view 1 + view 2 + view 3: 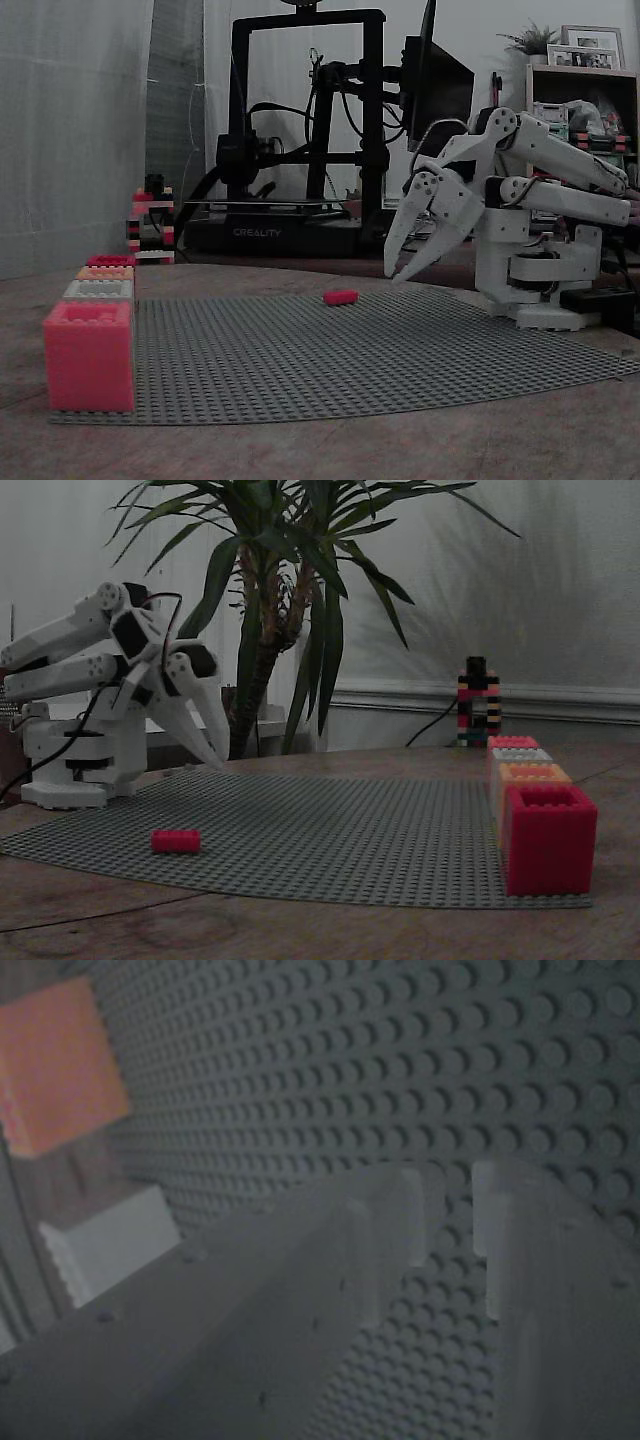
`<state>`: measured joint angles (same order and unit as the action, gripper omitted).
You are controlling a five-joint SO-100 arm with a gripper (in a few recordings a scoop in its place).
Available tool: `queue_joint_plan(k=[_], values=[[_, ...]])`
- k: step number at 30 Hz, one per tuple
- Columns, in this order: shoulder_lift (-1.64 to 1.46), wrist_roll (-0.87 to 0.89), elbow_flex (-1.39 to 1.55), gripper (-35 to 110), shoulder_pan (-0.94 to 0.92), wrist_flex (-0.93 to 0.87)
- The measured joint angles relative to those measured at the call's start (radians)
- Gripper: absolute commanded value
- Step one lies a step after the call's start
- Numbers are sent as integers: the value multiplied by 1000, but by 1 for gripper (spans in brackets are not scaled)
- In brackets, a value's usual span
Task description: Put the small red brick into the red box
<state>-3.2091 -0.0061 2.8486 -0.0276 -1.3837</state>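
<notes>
My gripper picks up the small red brick [341, 297] by its long sides next, to put it into the red box.
The small red brick [341, 297] [175, 841] lies flat on the grey studded baseplate [400, 350], with nothing touching it. The red box [548, 838] is the nearest of a row of boxes in a fixed view; in the other it is the far end of that row [110, 260]. My white gripper [394, 278] [218, 763] hangs tilted down above the plate's edge near the arm's base, well away from the brick. Its fingers [380, 1230] stand open by a narrow gap with nothing between them.
The row also holds an orange box [530, 775] [60, 1065], a grey box [522, 755] [110, 1240] and a pink-coral box [88, 355]. A red-and-black brick tower [152, 225] [478, 702] stands beyond the row. A 3D printer [300, 130] and a plant [280, 600] sit behind the table.
</notes>
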Motion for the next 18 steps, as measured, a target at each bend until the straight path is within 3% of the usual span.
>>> queue_joint_plan(k=[18], values=[[46,20,12,0,-2,28]])
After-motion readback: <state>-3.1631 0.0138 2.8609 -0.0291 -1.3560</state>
